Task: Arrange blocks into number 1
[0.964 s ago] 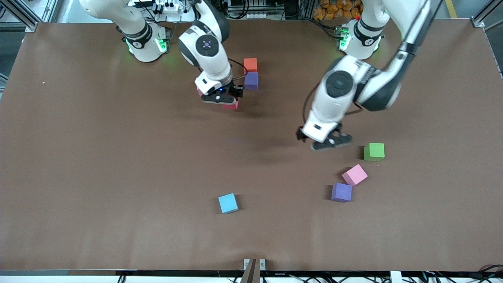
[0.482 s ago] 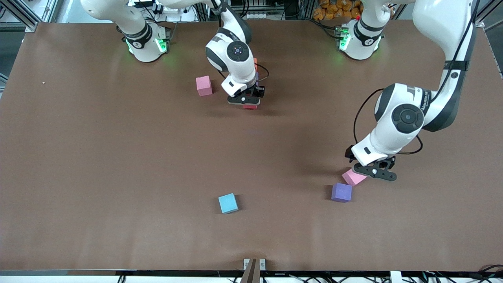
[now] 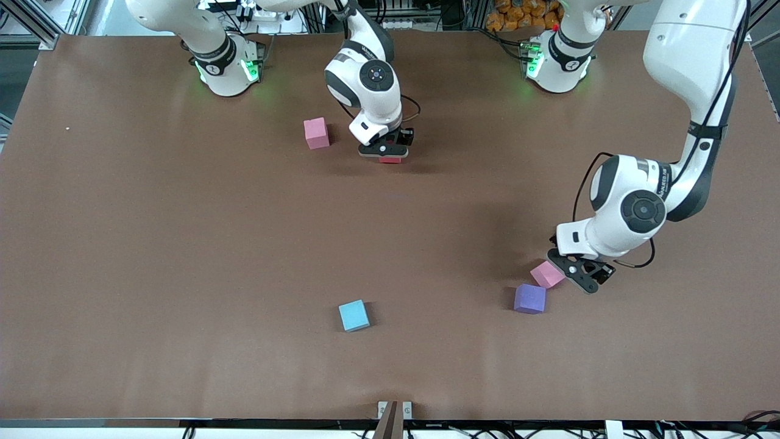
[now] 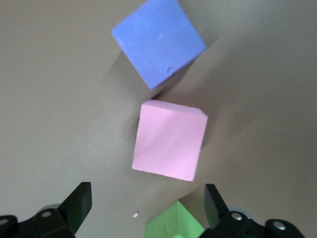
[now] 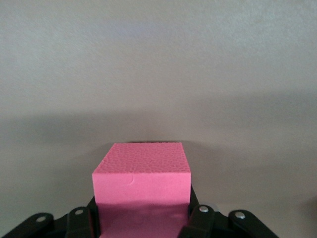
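Observation:
Next, my left gripper will grab the second light pink block by its opposite sides to extend the number 1 past the red block (image 3: 390,160).
My right gripper (image 3: 385,150) is shut on the red block (image 3: 390,160) (image 5: 142,181), low over the table by the arms' bases; its fingers (image 5: 198,218) press both sides. The orange block and the purple one beside it are hidden by that wrist. One light pink block (image 3: 316,133) lies toward the right arm's end. My left gripper (image 3: 580,275) (image 4: 147,201) is open just beside the second light pink block (image 3: 546,274) (image 4: 170,140), which lies ahead of the fingers, not between them. A purple block (image 3: 529,298) (image 4: 158,42) touches that pink one at a corner.
A green cube (image 4: 173,224) sits under the left gripper, hidden by the arm in the front view. A light blue cube (image 3: 353,315) lies alone nearer the front camera, mid-table. Bare brown table (image 3: 183,244) spreads toward the right arm's end.
The right gripper carried the red block toward the left arm's end, uncovering a pink block. The left gripper swung to the pink and purple pair, covered the green cube and turned.

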